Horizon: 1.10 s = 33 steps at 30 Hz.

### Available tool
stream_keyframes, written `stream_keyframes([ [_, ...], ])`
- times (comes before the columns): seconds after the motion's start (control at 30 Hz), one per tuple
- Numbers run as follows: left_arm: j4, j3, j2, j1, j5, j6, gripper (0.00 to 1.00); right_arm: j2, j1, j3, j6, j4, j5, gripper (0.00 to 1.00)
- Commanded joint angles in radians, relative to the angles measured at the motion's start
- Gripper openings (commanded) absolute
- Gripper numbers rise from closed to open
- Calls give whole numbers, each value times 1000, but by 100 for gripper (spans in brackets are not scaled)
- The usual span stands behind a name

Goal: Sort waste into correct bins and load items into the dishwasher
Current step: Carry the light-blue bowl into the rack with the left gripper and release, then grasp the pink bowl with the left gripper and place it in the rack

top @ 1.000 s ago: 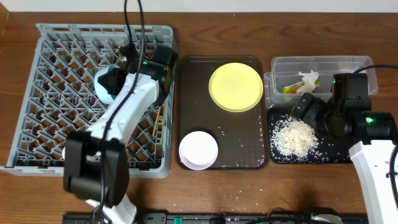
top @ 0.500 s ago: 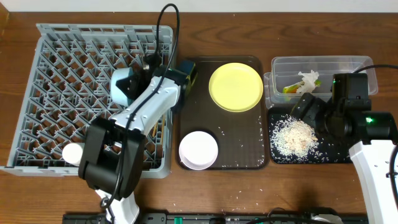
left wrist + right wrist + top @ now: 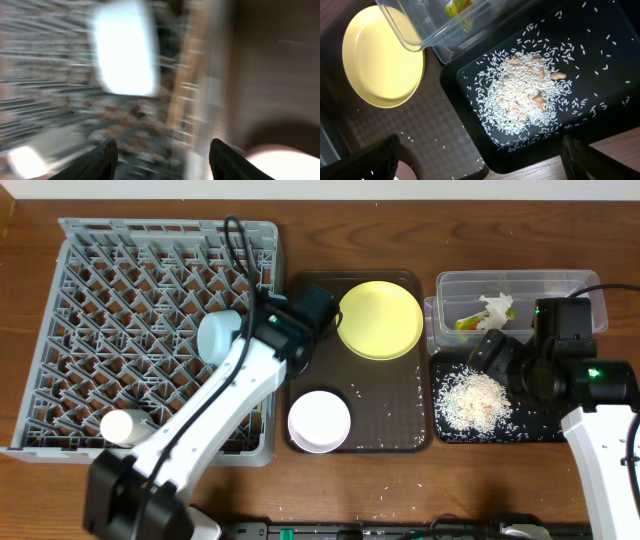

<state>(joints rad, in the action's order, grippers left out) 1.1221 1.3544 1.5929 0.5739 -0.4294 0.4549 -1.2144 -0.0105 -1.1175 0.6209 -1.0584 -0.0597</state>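
Note:
My left gripper needs to grab the pink bowl by its rim [image 3: 317, 395] next. That leaves the bowl's base free, so the bowl can be loaded on edge in the dish rack [image 3: 60, 330].
A grey dish rack [image 3: 60, 330] fills the left of the table. In it lie a pale blue cup [image 3: 220, 335] and a white cup [image 3: 125, 425]. My left gripper [image 3: 312, 312] hangs over the left edge of the brown tray [image 3: 400, 435], open and holding nothing. The left wrist view is blurred: both fingers [image 3: 102, 160] stand apart, and the pale cup [image 3: 125, 47] lies beyond them. A yellow plate [image 3: 380, 320] and a pink bowl [image 3: 319, 420] sit on the tray. My right gripper [image 3: 482, 165] is wide open above the black tray [image 3: 600, 40] of spilled rice [image 3: 525, 95].
A clear container [image 3: 510, 295] with food scraps stands behind the black tray [image 3: 520, 430]. Loose rice grains lie scattered on the brown tray and on the table in front. The right wrist view also shows the yellow plate [image 3: 382, 57] and the container's corner [image 3: 420, 25].
My left gripper has gone from shut to open and swung right, from over the rack to the brown tray's edge. The pale blue cup now shows further right in the rack. The right arm is still.

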Motion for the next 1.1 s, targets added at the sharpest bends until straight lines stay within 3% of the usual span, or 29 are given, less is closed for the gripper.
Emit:
stream_keyframes([
  [0.0,-49,13,-33,44,432,-86,59,12,10,1,14,-2,3,99],
  [0.17,-66,-26,-11,136,431,-114,55,12,10,1,14,-2,3,99],
  [0.37,-83,-131,39,166,198,-46,52,12,10,1,14,-2,3,99],
  [0.5,-168,-212,97,163,198,-50,52,12,10,1,14,-2,3,99],
  [0.73,-205,-251,232,163,421,-50,46,12,10,1,14,-2,3,99],
  [0.87,-272,-251,235,163,574,-50,33,12,10,1,14,-2,3,99],
  [1.03,-374,-243,234,163,710,-109,34,12,10,1,14,-2,3,99],
  [1.07,-354,-230,234,161,705,-111,38,12,10,1,14,-2,3,99],
])
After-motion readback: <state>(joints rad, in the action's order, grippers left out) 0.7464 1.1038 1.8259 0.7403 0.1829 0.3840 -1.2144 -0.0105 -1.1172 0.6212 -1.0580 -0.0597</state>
